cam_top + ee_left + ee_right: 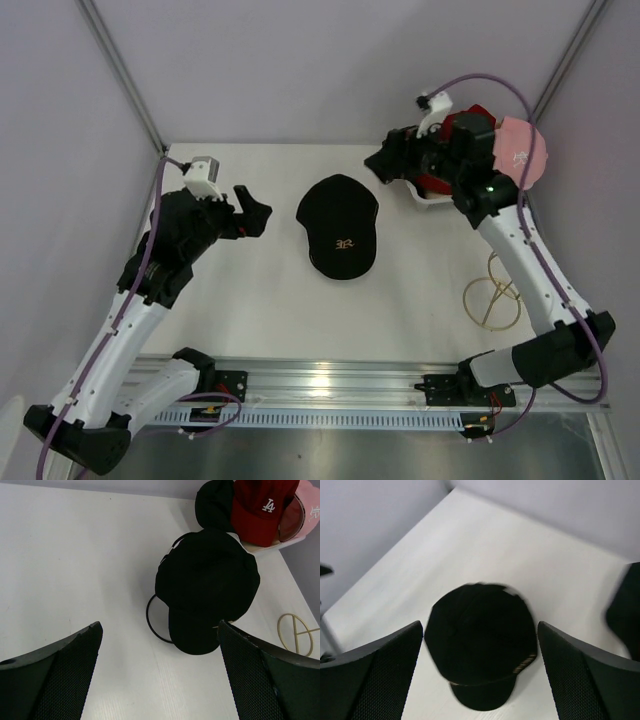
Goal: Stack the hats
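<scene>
I need to grab the red cap's top next with my right gripper, keeping its visor and bottom free to stack it over the black cap (338, 228).
A black cap (338, 228) with a small pale logo sits on a thin black wire stand mid-table, its visor toward the near edge. In the left wrist view this black cap (207, 577) sits just ahead of the fingers. A red cap (260, 510) with a white logo and a pink hat (522, 150) sit together at the back right. My left gripper (256, 214) hovers open just left of the black cap, with nothing between its fingers. My right gripper (383, 164) stands open behind and right of that cap. In the right wrist view the black cap (480, 635) lies below and between the spread fingers, untouched.
The red and pink hats rest on a white basket (428, 200) in the back right corner. A gold wire ring (492, 292) lies on the table near the right arm. A thin black loop (152, 622) shows beside the black cap. Walls close the left, back and right.
</scene>
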